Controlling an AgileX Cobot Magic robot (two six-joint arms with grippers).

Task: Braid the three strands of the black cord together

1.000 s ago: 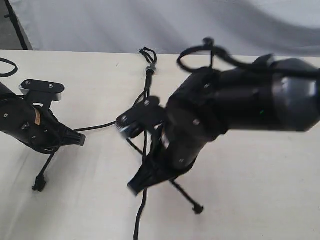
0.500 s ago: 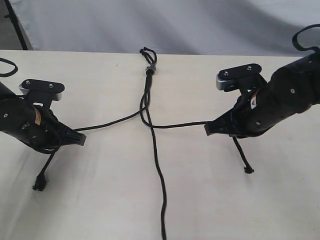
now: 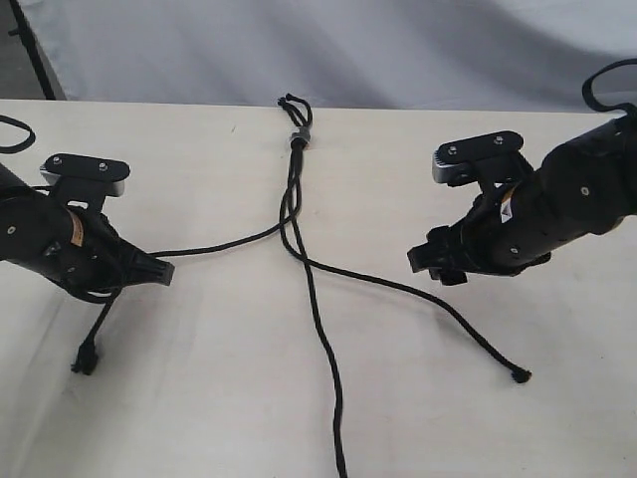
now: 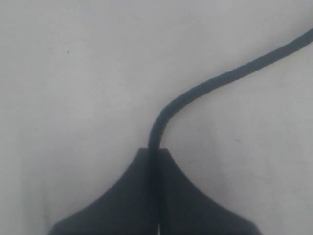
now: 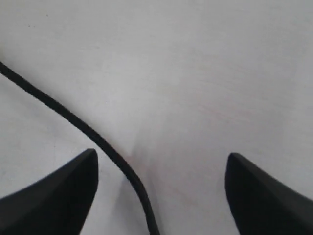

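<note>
The black cord's strand [image 3: 214,247] [image 4: 211,84] runs straight from the crossing to the fingers, with its tip on the tabletop, and would rest there, so the robot's left gripper should open.
The black cord starts at a small grey-banded knot [image 3: 299,136] at the table's far middle, and its three strands cross just below it. The left strand [image 3: 224,244] runs into my left gripper [image 3: 164,271], which is shut on it [image 4: 155,142]; its frayed tip [image 3: 85,358] hangs out behind. The middle strand [image 3: 323,349] trails to the front edge. The right strand [image 3: 398,286] lies loose on the table and ends at a tip [image 3: 519,376]. My right gripper [image 3: 426,264] hovers open above that strand [image 5: 83,127], its fingers [image 5: 58,191] wide apart.
A pale table [image 3: 199,398] carries everything, with a grey cloth backdrop [image 3: 328,40] behind it. A loop of thicker cable [image 3: 12,134] shows at the left edge, and another arcs above the right arm [image 3: 607,80].
My right gripper has opened and let the right strand go; the strand dropped onto the table and its tip slid toward the front right. The left arm barely moved.
</note>
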